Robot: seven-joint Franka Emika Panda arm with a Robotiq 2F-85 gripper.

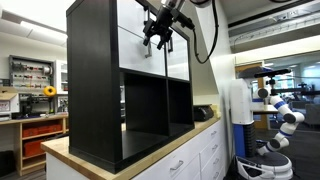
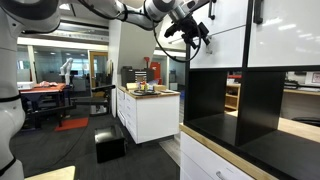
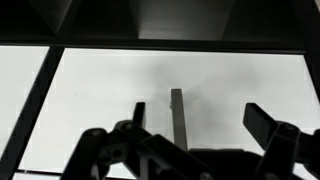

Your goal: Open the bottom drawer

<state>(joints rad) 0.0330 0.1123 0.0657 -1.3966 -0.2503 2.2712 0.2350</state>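
Note:
The silver-grey handle point(image 3: 177, 112) on the white front is still ahead of both fingers, so my gripper will move forward first and then close on the handle.
The bottom drawer point(image 3: 95, 100) fills the wrist view with its glossy white front, and its short silver-grey vertical handle point(image 3: 177, 112) stands near the middle. My gripper point(image 3: 197, 110) is open, with the handle still ahead of its two fingers and nearer the left one. In both exterior views the gripper point(image 1: 158, 42) point(image 2: 196, 36) is close to the lower white front point(image 1: 135, 55) point(image 2: 228, 50) of the black cube shelf point(image 1: 92, 90) and hides part of the silver-grey handle. The drawer looks closed.
Another white front with a black handle point(image 2: 258, 10) sits above. Open black cubbies point(image 1: 145, 105) lie below the drawer. The shelf stands on a wooden countertop point(image 1: 150, 150) over white cabinet drawers point(image 1: 185, 165). A white robot point(image 1: 280, 115) and a counter island point(image 2: 148, 110) stand further off.

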